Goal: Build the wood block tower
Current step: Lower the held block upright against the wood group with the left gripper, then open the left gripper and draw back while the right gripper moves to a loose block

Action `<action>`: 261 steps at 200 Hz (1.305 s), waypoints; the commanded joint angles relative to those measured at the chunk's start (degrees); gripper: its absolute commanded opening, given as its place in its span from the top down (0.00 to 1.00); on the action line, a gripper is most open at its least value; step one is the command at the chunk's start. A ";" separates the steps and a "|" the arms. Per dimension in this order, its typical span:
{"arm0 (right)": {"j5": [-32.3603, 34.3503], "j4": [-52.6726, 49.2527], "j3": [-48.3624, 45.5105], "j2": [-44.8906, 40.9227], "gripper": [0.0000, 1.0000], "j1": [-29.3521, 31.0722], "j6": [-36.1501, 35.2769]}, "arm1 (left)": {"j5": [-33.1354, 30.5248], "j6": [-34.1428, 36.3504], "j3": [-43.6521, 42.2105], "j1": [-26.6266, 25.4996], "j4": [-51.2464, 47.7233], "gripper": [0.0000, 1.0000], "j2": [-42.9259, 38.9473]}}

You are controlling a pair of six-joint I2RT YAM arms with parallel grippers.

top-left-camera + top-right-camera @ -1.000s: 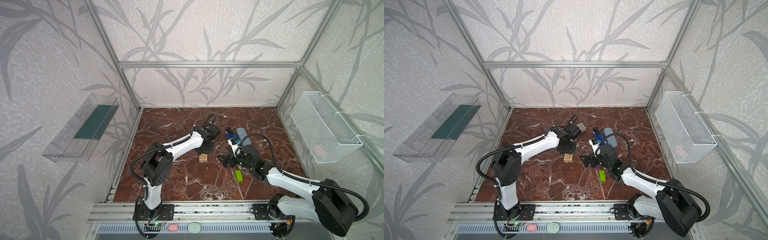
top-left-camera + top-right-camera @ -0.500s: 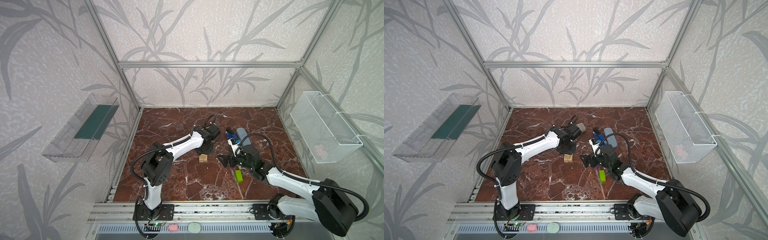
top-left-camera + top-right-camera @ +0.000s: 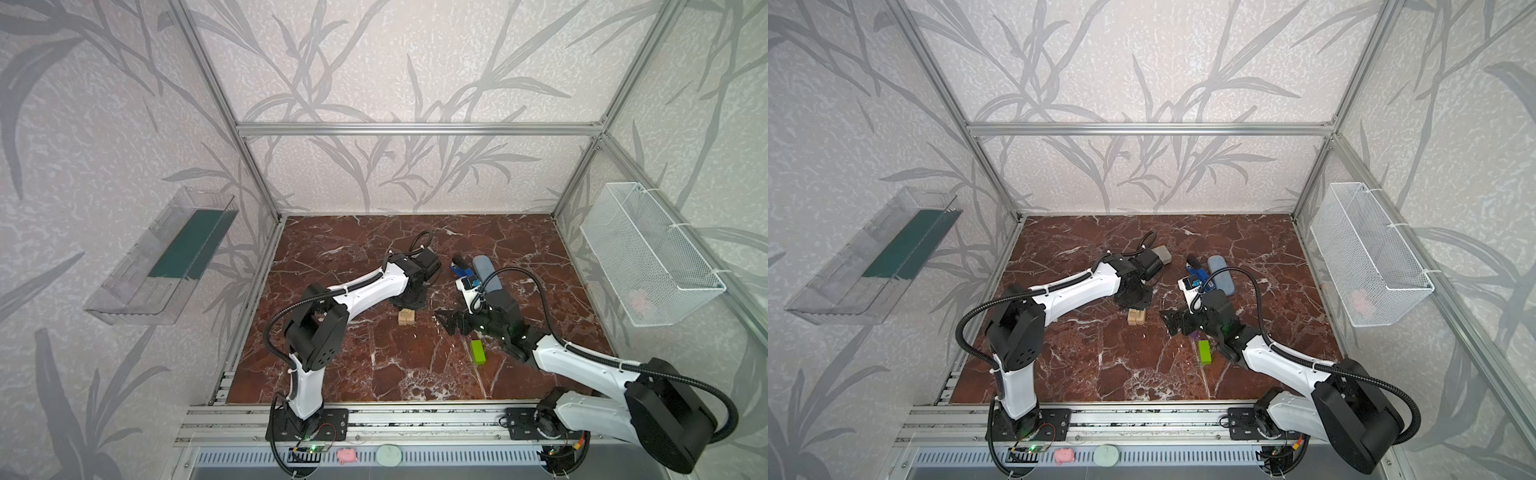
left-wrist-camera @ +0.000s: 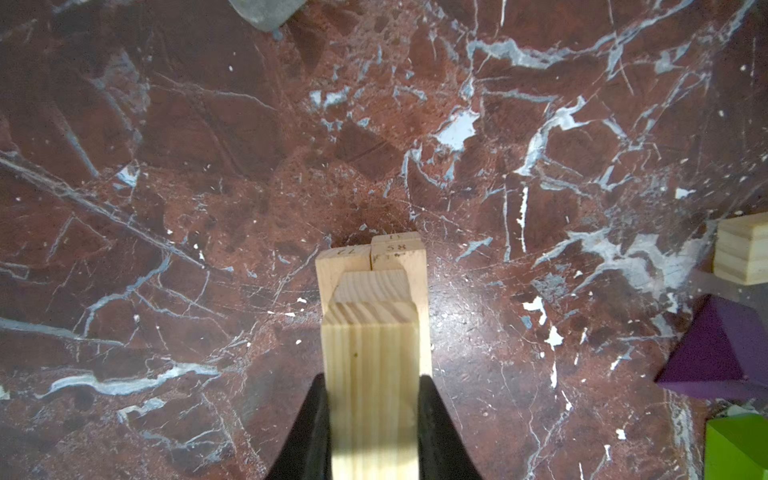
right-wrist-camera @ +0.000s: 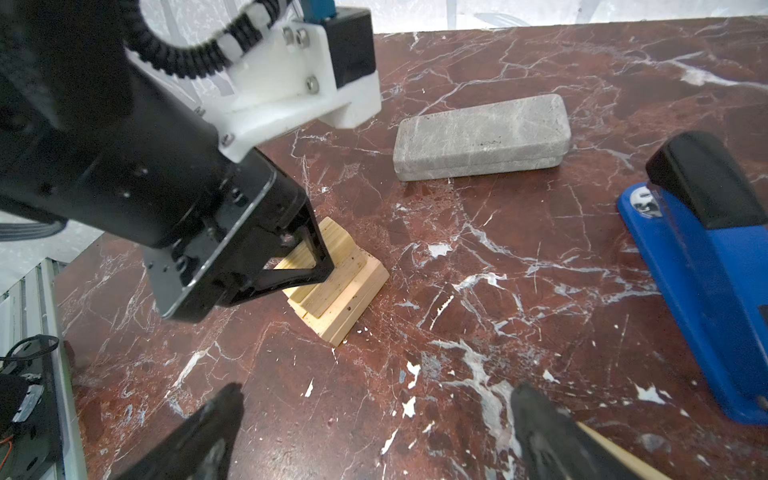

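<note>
My left gripper can open now, because the wood block it is holding sits square on the stack's top block (image 4: 371, 285) and would stay there.
The tower (image 3: 406, 318) is a low stack of pale wood blocks (image 5: 353, 307) in mid-table, seen in both top views (image 3: 1137, 318). My left gripper (image 4: 372, 382) is shut on a pale wood block (image 4: 370, 353) directly over that stack, its fingers (image 5: 309, 253) down at the top layer. Right of the tower, my right gripper (image 5: 378, 395) hovers open and low over bare table with nothing between its fingers (image 3: 446, 322). A lime green block (image 3: 477, 352) lies just in front of it. A purple block (image 4: 715, 353) and another pale block (image 4: 744, 249) lie near it.
A speckled grey slab (image 5: 482, 137) lies behind the tower. A blue-and-black stapler (image 5: 706, 257) and a grey-blue oblong case (image 3: 486, 276) sit behind the right gripper. A wire basket (image 3: 648, 257) hangs on the right wall, a clear tray (image 3: 166, 257) on the left.
</note>
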 commanded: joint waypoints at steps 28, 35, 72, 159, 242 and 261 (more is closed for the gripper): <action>0.59 1.60 -0.42 -1.13 0.01 -0.19 -0.35 | -0.83 0.06 1.79 -0.31 -1.40 0.70 0.84; 0.58 1.64 -0.42 -1.12 0.01 -0.25 -0.35 | -0.80 0.05 1.81 -0.33 -1.33 0.68 0.90; 0.57 1.65 -0.44 -1.12 0.01 -0.26 -0.35 | -0.89 0.03 1.87 -0.31 -1.47 0.63 0.84; 0.42 1.68 -0.44 -1.00 0.01 -0.25 -0.20 | -1.51 -0.31 1.71 -0.31 -1.40 0.62 0.41; 0.45 1.60 -0.50 -1.30 0.01 -0.19 -0.26 | -1.95 -0.61 1.61 -0.31 -1.52 0.63 0.38; 0.59 1.51 -0.45 -1.30 0.01 -0.22 -0.28 | -2.02 -0.59 1.53 -0.31 -1.47 0.63 0.45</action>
